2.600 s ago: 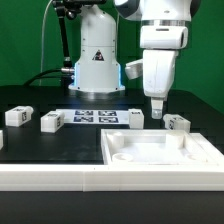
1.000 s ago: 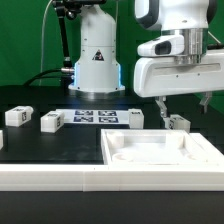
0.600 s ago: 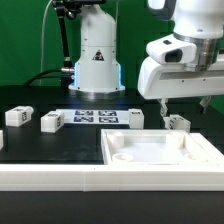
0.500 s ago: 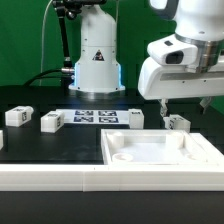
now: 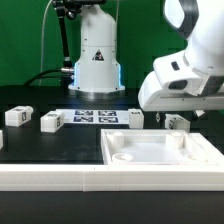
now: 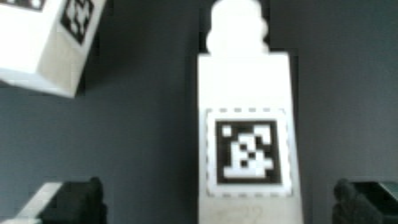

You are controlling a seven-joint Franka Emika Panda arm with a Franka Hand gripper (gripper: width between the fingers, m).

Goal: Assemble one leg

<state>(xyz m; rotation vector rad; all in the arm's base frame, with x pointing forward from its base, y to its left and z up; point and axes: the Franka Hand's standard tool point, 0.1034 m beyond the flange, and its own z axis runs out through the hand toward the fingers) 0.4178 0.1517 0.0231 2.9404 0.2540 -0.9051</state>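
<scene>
My gripper grabs the leg by its tagged end (image 6: 249, 188) next, since that leaves the leg's peg free to enter the white tray-like piece.
Several white legs with black-and-white tags lie on the black table: two at the exterior view's left (image 5: 15, 116) (image 5: 51, 121), one by the marker board (image 5: 134, 117), and one (image 5: 177, 122) just under my gripper (image 5: 171, 113). In the wrist view this leg (image 6: 246, 120) lies lengthwise between my two dark fingertips (image 6: 71, 200), tag up, its peg end pointing away. My gripper (image 6: 222, 203) is open and straddles the leg's near end with a gap on both sides. Another leg (image 6: 54, 45) lies beside it.
The large flat white tray-like piece with round recesses (image 5: 205, 150) lies at the front right, close to the leg under the gripper. The marker board (image 5: 97, 117) lies mid-table before the robot base (image 5: 96, 60). A white rail (image 5: 50, 178) runs along the front edge.
The hand has turned from upright to tilted and swung toward the exterior view's right, coming low over the rightmost leg. The legs have not moved.
</scene>
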